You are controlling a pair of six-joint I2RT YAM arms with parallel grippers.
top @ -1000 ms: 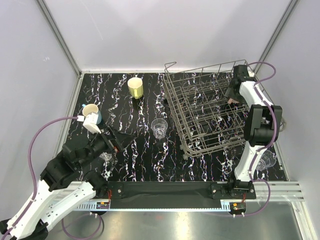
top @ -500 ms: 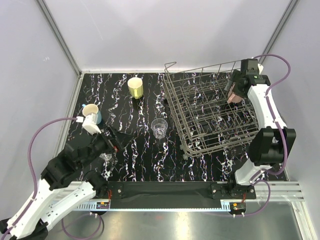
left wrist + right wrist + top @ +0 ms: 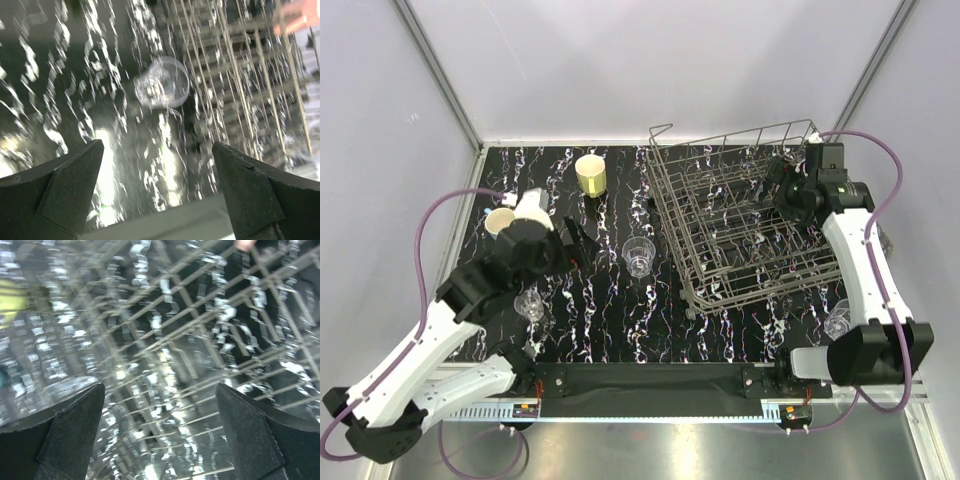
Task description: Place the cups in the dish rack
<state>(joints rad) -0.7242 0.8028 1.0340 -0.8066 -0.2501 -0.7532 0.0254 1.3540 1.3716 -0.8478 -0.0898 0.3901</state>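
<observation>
My left gripper should grab the pale yellow cup by its rim (image 3: 589,161) next. Then the cup needs to go into the dish rack (image 3: 720,240).
The wire dish rack (image 3: 720,240) stands at the right. My right gripper (image 3: 772,185) hangs open and empty over its far right part; in its wrist view (image 3: 160,435) only rack wires (image 3: 200,335) lie between the fingers. A pink sliver (image 3: 245,244) shows at the top edge there, and a pink mug (image 3: 296,16) shows in the rack in the left wrist view. My left gripper (image 3: 575,240) is open and empty, pointing at a clear glass (image 3: 638,257), which stands ahead of the fingers (image 3: 162,89). A pale yellow cup (image 3: 590,175) stands at the back.
A second clear glass (image 3: 530,303) stands below the left arm. A third clear glass (image 3: 840,320) stands right of the rack's near corner. A light blue mug (image 3: 500,220) is partly hidden behind the left wrist. White walls close the back and sides.
My left arm has moved a little towards the back, and its gripper has turned. My right arm has moved over the rack; the pink mug no longer shows at its jaws.
</observation>
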